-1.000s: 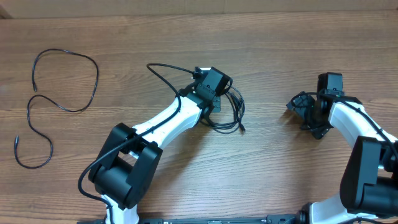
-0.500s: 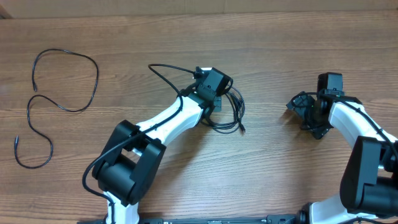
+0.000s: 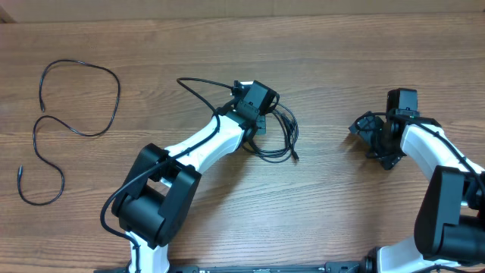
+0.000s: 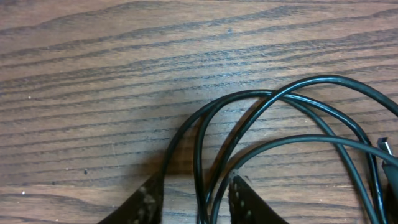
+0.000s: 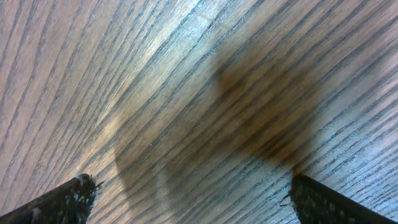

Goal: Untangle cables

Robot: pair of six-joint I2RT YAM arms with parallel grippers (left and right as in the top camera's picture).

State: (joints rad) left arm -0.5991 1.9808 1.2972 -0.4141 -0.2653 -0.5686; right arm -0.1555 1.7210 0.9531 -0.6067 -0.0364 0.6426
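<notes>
My left gripper grabs the cables' loop side next, away from the plug, so the plug end stays free to untangle.
A tangled bundle of thin black cables [image 3: 282, 138] lies in loose loops at the table's middle, one small plug end [image 3: 295, 156] pointing right. My left gripper [image 3: 260, 115] sits over the bundle's left side. In the left wrist view its fingers [image 4: 194, 182] stand a little apart, with three cable strands [image 4: 323, 78] running between them next to the right finger and a gap on the left. Another cable [image 3: 118, 95] lies apart in a long wavy line at the far left. My right gripper [image 3: 370, 130] hovers at the right, wide open [image 5: 191, 186] over bare wood.
A thicker black wire [image 3: 198, 85] of the left arm arches up behind its wrist. A small plug [image 4: 385, 149] shows at the right edge of the left wrist view. The wooden table [image 3: 341, 61] runs bare between the two arms.
My left wrist has shifted only slightly over the bundle. The right arm and the far-left cable have not moved.
</notes>
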